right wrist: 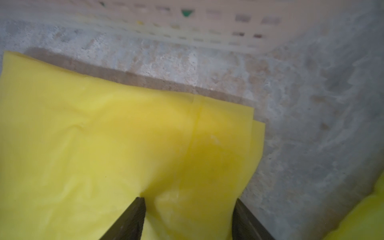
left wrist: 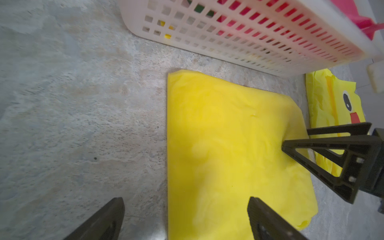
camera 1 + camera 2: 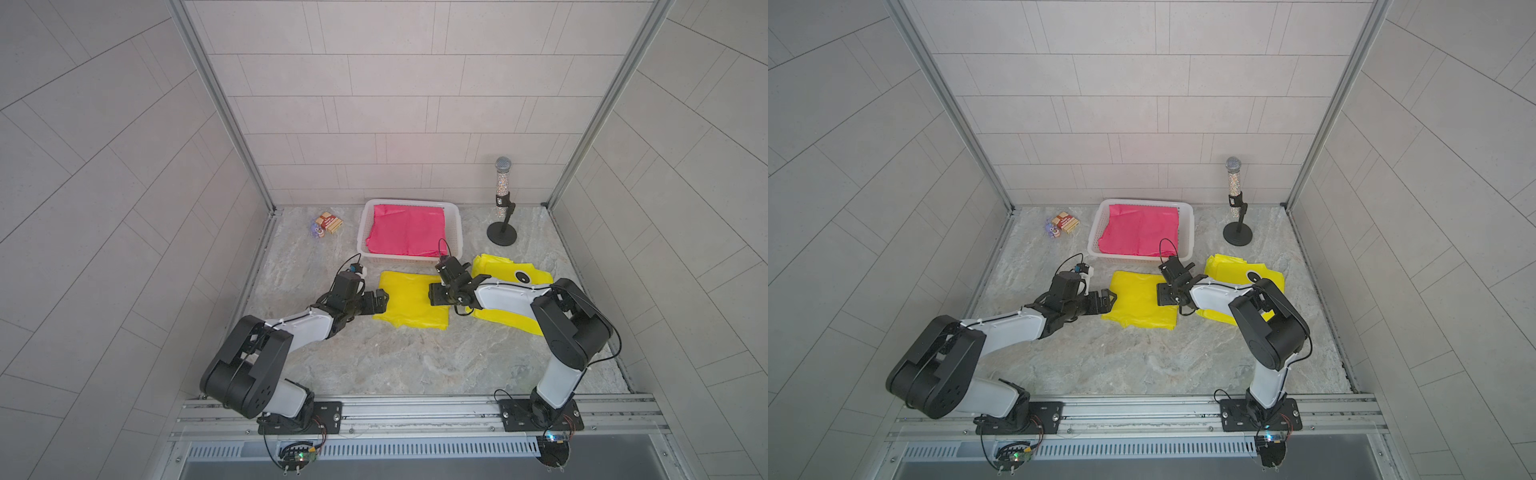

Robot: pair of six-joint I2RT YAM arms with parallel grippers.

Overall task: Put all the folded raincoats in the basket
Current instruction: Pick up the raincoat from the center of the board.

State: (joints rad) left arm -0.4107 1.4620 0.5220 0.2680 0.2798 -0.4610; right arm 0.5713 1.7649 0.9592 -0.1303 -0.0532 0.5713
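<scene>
My left gripper should next pinch the folded yellow raincoat's side edge, opposite my right gripper, to lay it still folded in the basket (image 3: 409, 261).
A folded yellow raincoat (image 3: 411, 301) (image 3: 1142, 301) lies flat on the stone tabletop just in front of the white basket (image 3: 409, 261) (image 2: 228, 41). A pink raincoat (image 3: 407, 230) fills the basket. My left gripper (image 3: 384, 297) (image 2: 185, 199) is open and low at the raincoat's left edge, one finger over the fabric and one over the table. My right gripper (image 3: 433, 294) (image 1: 190, 199) stands open at the right edge. One finger presses into the fabric, the other sits at the border, and a wrinkled strip lies between them.
A second yellow raincoat with a duck face (image 3: 515, 276) (image 2: 332, 104) lies to the right, partly under my right arm. A glittery microphone on a stand (image 3: 503, 199) stands at the back right. Small boxes and a toy (image 3: 327, 225) sit at the back left.
</scene>
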